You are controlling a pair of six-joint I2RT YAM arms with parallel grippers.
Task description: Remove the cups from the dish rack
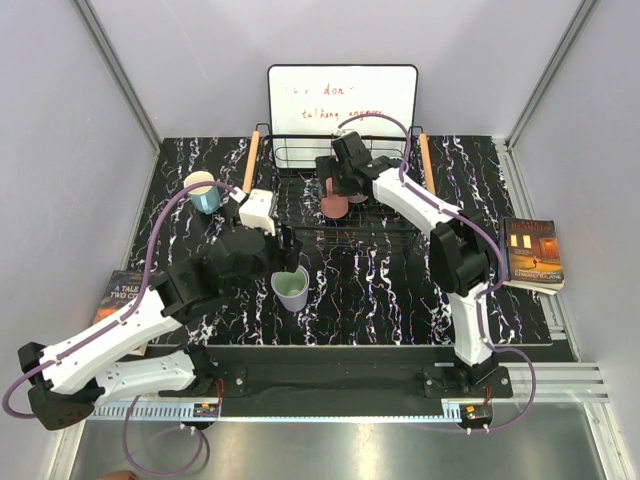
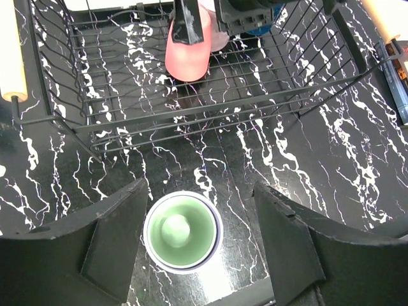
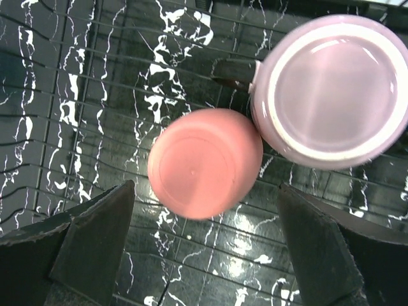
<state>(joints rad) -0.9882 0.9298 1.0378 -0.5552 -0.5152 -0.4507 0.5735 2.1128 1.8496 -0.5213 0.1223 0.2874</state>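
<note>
I should lower my right gripper first and then close it on the cup, because my fingers are still above the upturned base of the salmon cup.
The black wire dish rack stands at the back middle. In it a salmon pink cup sits upside down, touching an upside-down mauve cup. My right gripper is open above the salmon cup, one finger on each side and not touching it. A lavender cup with a green inside stands upright on the table in front of the rack, well below the fingers of my open left gripper. A light blue cup stands on the table left of the rack. A dark blue shape is mostly hidden behind the right gripper.
A white board with writing leans behind the rack. Orange-brown handles stick out at the rack's sides. A book lies at the right table edge and another book at the left. Grey walls close in the table.
</note>
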